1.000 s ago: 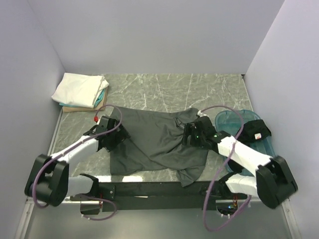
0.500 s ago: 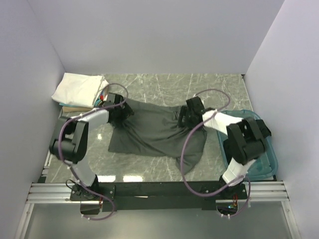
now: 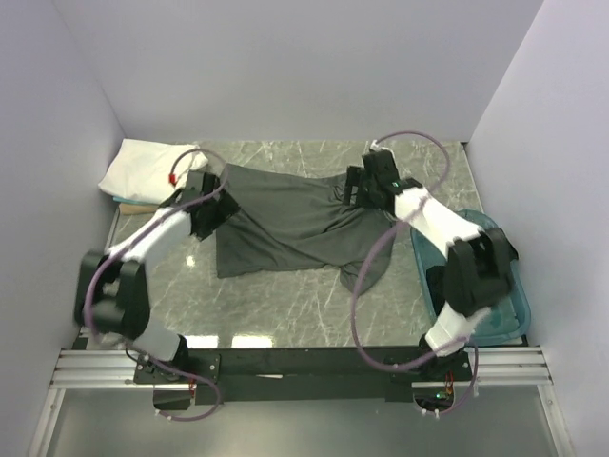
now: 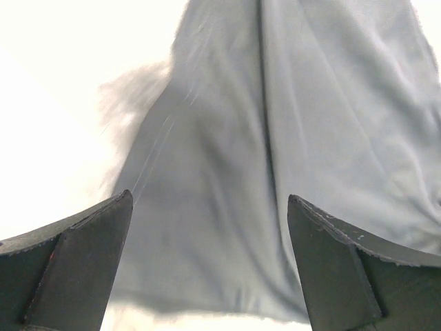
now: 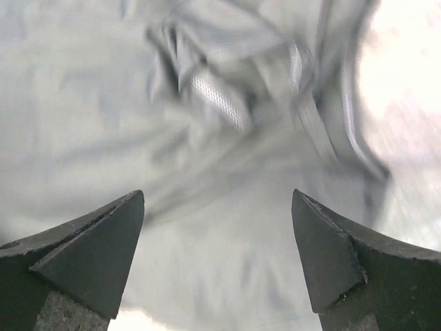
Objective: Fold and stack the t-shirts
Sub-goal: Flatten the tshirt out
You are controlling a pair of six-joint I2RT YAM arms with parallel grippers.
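Note:
The left gripper will next grab the grey t-shirt by its near outer corner (image 3: 223, 270), to stretch and spread it flat for folding.
A dark charcoal-grey t-shirt (image 3: 285, 224) lies rumpled and spread across the middle of the marble table, one part trailing toward the near right. My left gripper (image 3: 211, 211) is over its left edge, jaws wide open, with grey cloth (image 4: 289, 124) below and between the fingers (image 4: 76, 269). My right gripper (image 3: 360, 190) is over its far right corner, jaws wide open above the bunched collar and a pale label (image 5: 217, 100). A folded white t-shirt (image 3: 143, 169) rests on a teal one (image 3: 121, 201) at the far left corner.
A teal plastic bin (image 3: 504, 295) stands at the right edge with the right arm's base in front of it. Grey walls close the table on three sides. The arms' mounting rail (image 3: 304, 367) runs along the near edge.
Both arms have reached away from their bases toward the far side, and the grey shirt has shifted farther back with them. Its left edge now lies near the folded stack.

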